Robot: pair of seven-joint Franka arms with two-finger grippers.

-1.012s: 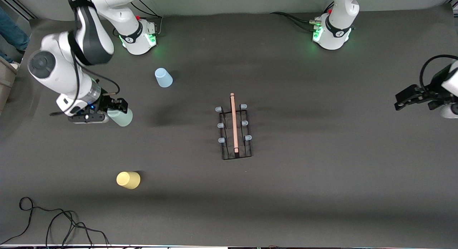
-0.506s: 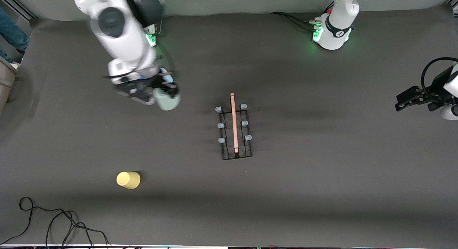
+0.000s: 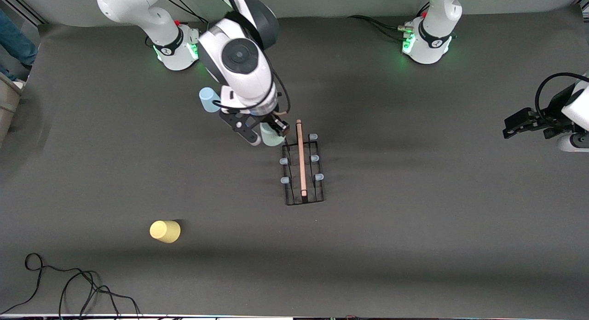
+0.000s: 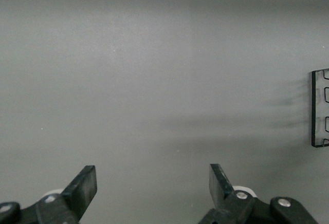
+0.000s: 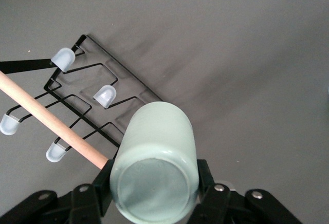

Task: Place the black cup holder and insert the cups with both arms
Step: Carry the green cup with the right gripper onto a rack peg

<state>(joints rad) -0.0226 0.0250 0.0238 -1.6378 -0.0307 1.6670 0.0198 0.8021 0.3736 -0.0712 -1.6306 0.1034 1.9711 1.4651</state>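
My right gripper should lower the pale green cup about 9 cm first, before any release: the cup hangs high beside the rack's end, so if I opened now, the cup would miss the peg.
The black cup holder stands mid-table, its wooden rod running toward the front camera; it also shows in the wrist views. My right gripper is shut on the pale green cup, bottom toward its camera. It hangs over the rack's end nearest the robot bases, on the right arm's side. The light blue cup stands upside down, partly hidden by the right arm. Nearer the front camera sits the yellow cup. My left gripper waits open at the left arm's end.
A black cable lies coiled near the front edge at the right arm's end. The two green-lit arm bases stand along the table edge farthest from the front camera.
The right arm has swung from its end of the table to the rack, carrying the pale green cup. The left gripper has shifted slightly.
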